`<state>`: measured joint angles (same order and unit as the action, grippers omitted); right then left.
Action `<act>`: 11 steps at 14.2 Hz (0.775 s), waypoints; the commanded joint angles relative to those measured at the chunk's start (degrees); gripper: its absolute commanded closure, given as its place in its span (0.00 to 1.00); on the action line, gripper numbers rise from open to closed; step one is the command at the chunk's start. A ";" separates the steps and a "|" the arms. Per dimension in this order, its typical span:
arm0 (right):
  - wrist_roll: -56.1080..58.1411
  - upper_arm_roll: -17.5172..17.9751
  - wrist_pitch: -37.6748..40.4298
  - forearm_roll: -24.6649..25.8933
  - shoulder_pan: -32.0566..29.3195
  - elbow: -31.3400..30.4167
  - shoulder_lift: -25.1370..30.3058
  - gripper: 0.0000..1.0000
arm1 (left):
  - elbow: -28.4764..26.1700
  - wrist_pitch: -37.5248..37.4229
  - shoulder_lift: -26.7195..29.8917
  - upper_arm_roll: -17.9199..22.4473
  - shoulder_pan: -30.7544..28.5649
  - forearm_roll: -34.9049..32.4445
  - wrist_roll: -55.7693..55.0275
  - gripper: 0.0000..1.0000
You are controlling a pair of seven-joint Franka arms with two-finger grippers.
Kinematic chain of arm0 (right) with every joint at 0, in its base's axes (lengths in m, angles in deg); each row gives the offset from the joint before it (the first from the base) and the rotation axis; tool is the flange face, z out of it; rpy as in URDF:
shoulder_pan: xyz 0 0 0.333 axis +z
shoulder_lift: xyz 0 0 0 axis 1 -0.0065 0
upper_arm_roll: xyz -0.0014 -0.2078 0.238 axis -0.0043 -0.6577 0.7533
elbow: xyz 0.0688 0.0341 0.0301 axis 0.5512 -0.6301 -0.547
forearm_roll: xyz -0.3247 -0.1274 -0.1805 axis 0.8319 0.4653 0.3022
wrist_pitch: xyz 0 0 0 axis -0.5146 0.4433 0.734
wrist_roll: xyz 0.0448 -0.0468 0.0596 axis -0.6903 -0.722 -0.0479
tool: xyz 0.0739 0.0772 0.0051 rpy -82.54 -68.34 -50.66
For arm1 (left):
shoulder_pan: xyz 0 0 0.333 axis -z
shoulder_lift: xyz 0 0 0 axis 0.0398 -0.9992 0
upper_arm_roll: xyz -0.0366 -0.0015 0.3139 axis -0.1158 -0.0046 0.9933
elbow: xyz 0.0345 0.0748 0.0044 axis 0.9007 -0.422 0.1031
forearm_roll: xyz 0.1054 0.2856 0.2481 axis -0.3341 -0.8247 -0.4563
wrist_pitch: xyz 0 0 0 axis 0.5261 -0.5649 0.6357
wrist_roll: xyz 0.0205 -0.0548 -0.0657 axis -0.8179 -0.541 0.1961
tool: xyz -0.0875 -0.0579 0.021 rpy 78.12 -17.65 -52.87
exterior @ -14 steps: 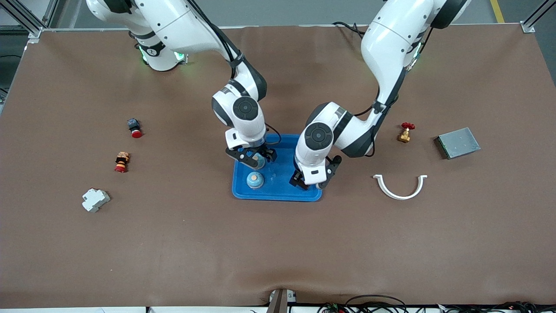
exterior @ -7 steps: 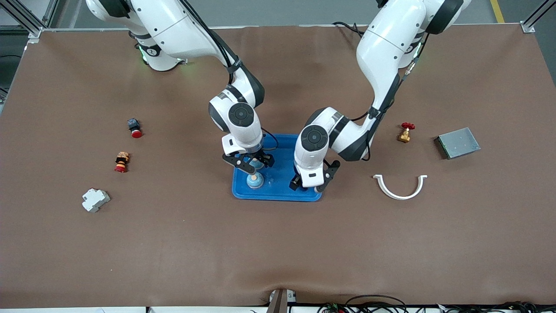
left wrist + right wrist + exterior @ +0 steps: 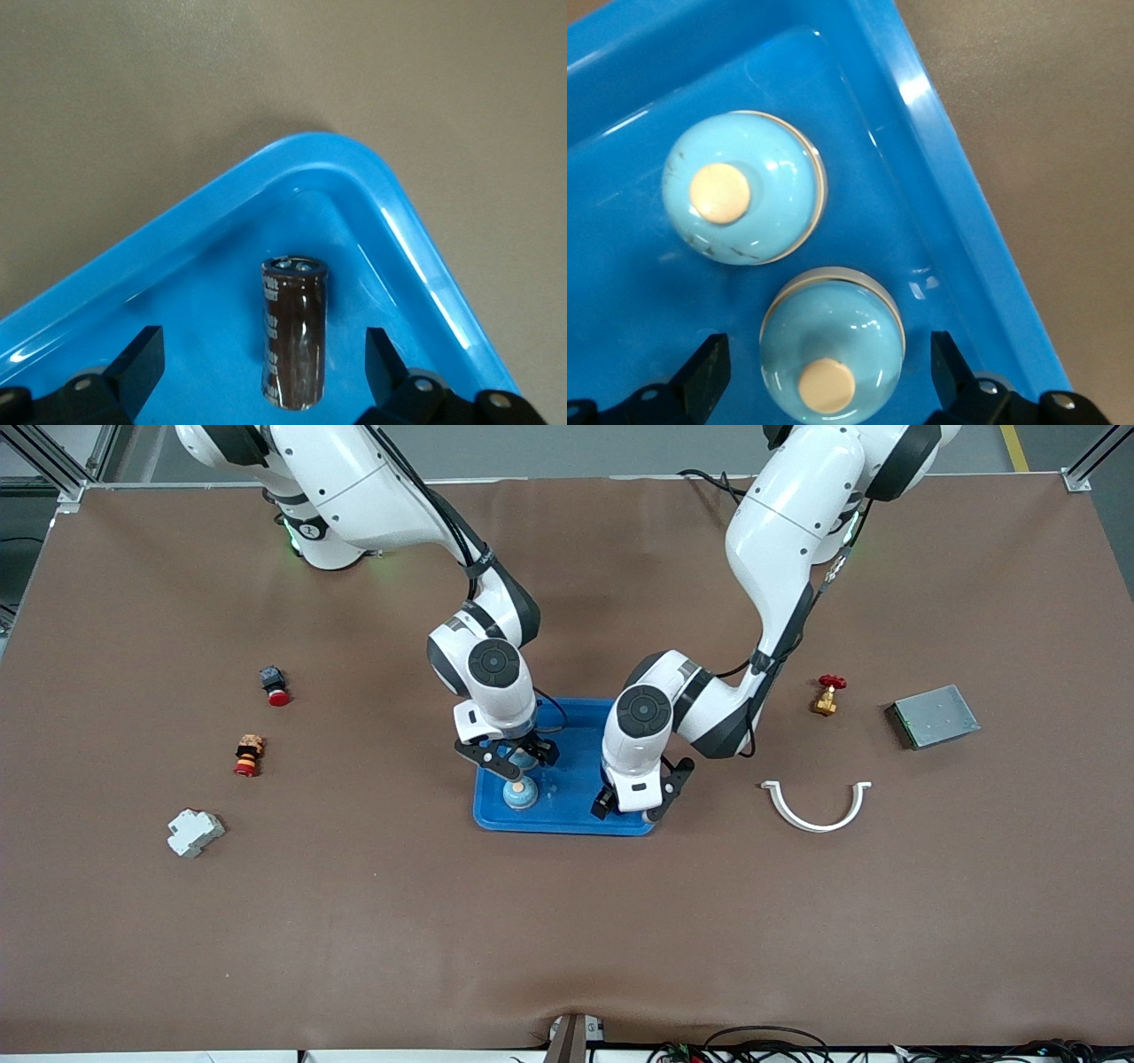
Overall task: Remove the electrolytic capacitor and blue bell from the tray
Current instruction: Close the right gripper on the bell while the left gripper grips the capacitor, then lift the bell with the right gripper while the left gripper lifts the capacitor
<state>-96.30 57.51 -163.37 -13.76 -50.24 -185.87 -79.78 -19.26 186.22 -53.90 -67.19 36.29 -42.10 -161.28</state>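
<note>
In the left wrist view, the dark capacitor (image 3: 294, 332) inside the blue tray (image 3: 213, 310) is between my left gripper's fingers, so my left gripper closes on it next.
A blue tray (image 3: 571, 821) lies mid-table. Two light blue bells with cream buttons stand in it. One bell (image 3: 520, 792) (image 3: 744, 200) is in plain sight. The other bell (image 3: 831, 347) sits between the open fingers of my right gripper (image 3: 507, 759) (image 3: 826, 363), untouched. A dark brown capacitor (image 3: 294, 332) lies on its side in the tray's corner (image 3: 354, 164), hidden in the front view. My left gripper (image 3: 633, 806) (image 3: 261, 354) is low over it, open, with its fingers clear of it on both sides.
Toward the right arm's end lie a red-capped button (image 3: 275, 686), a red-and-yellow switch (image 3: 249, 755) and a white block (image 3: 194, 833). Toward the left arm's end lie a brass valve with a red handle (image 3: 828, 693), a grey metal box (image 3: 935, 716) and a white half ring (image 3: 817, 806).
Both grippers have shifted a little toward the front camera over the tray. The left one has come over the tray's corner.
</note>
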 commanded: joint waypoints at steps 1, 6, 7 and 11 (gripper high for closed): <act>0.10 0.51 0.19 1.59 -0.54 2.04 -0.98 0.51 | 1.42 0.43 -1.01 0.54 0.36 -1.32 -0.10 0.00; 0.02 0.60 0.28 1.50 0.61 2.13 -0.71 1.00 | 1.42 1.58 -1.45 0.72 0.36 -1.41 -0.01 0.00; 0.02 0.69 1.07 1.33 0.34 2.31 -0.45 1.00 | 1.42 1.58 -1.45 0.72 0.36 -1.41 -0.10 0.32; 1.16 1.30 7.99 0.80 0.26 2.48 4.45 1.00 | 1.42 1.58 -1.36 0.72 0.36 -1.24 -1.14 0.91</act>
<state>-95.91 58.17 -160.44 -13.24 -49.45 -183.50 -79.35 -18.93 187.46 -54.66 -66.91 36.28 -42.17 -161.19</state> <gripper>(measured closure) 0.366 0.405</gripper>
